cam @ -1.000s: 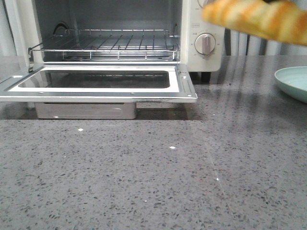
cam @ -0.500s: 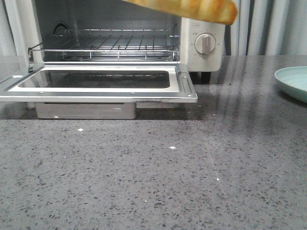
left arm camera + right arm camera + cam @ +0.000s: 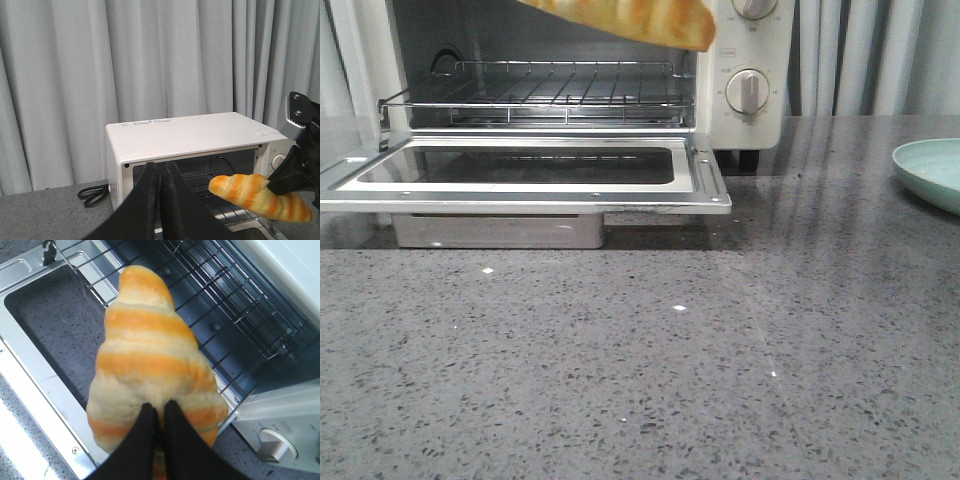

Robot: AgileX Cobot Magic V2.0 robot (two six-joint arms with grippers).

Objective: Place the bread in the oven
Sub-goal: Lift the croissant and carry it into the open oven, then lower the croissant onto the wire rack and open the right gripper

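Observation:
The bread (image 3: 640, 18) hangs a little above the wire rack (image 3: 540, 95) at the oven's opening, so it needs to go about 9 cm farther into the oven and about 3 cm down before my right gripper lets go of it.
The bread (image 3: 150, 360), a golden-orange striped croissant, is held in my right gripper (image 3: 159, 407), which is shut on its middle. It hangs in the air in front of the oven's opening, above the lowered door (image 3: 520, 170) and the front of the wire rack (image 3: 540, 95). It shows at the top of the front view (image 3: 630, 18) and in the left wrist view (image 3: 257, 197). The cream-white oven (image 3: 190, 135) stands open. My left gripper (image 3: 160, 172) is shut and empty, raised well in front of the oven.
A pale green plate (image 3: 932, 170) sits at the right edge of the grey stone counter (image 3: 640, 360). The oven's dials (image 3: 748, 92) are on its right side. A black cable (image 3: 94, 194) lies left of the oven. Grey curtains hang behind.
The bread, held by my right gripper, has moved left from beside the dials to in front of the oven's opening. Nothing else has moved.

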